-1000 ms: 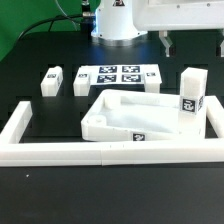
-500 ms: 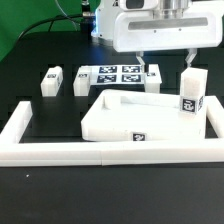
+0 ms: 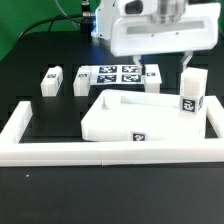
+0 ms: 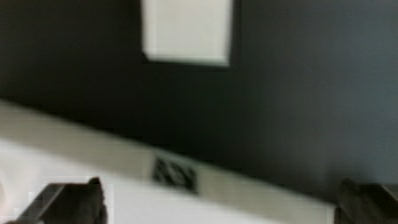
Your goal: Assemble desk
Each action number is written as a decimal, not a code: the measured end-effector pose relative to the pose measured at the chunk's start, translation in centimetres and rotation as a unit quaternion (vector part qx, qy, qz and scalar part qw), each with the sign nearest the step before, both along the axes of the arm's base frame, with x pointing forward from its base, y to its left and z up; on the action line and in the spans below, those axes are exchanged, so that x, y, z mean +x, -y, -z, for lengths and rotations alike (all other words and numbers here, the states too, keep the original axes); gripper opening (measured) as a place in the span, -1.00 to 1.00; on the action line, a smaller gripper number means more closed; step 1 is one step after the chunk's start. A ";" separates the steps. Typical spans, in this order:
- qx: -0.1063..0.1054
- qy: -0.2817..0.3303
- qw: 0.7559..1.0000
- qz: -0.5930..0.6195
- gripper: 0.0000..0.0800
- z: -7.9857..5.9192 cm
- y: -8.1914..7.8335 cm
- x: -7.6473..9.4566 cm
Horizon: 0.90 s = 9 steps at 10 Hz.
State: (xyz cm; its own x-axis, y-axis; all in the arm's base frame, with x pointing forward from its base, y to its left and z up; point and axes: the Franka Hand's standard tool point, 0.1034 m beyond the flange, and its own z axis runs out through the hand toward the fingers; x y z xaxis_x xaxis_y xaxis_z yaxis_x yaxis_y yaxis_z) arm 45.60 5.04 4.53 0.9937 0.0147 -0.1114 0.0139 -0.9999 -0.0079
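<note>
The white leg beside the marker board needs to be fitted onto the desk top as another leg, so my gripper should next grab it by its plain end, beyond the tag (image 3: 152,73).
The white tray-like desk top (image 3: 125,112) lies inside the border wall, a tag on its front rim. Two short white legs lie at the exterior view's left (image 3: 52,80) (image 3: 84,82), a third (image 3: 152,78) lies beside the marker board, and a fourth (image 3: 192,92) stands upright at the tray's right corner. My gripper (image 3: 164,62) hangs open and empty above the far edge of the desk top. In the blurred wrist view, the gripper (image 4: 222,205) is spread over a tagged white rim (image 4: 107,150), with a white leg (image 4: 187,30) beyond.
The low white U-shaped border wall (image 3: 100,153) encloses the work area at the front and both sides. The marker board (image 3: 112,73) lies flat at the back. The arm's base (image 3: 120,20) stands behind it.
The gripper has come down from the top of the exterior view and shifted slightly left, over the back of the desk top. The parts have not moved.
</note>
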 end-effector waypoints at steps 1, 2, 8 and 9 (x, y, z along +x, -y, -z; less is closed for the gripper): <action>0.006 -0.064 0.998 0.004 0.62 0.3 0.1 -0.7; 0.010 -0.116 0.993 0.005 0.62 0.2 -0.2 -0.7; 0.021 -0.320 0.947 0.016 0.62 0.8 0.4 -1.6; 0.017 -0.344 0.938 0.026 0.62 0.9 0.6 -1.2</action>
State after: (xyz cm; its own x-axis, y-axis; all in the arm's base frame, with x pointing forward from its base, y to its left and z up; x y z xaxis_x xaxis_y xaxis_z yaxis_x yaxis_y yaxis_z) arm 44.43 4.44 3.62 0.6855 -0.0166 -0.7278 -0.0550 -0.9981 -0.0290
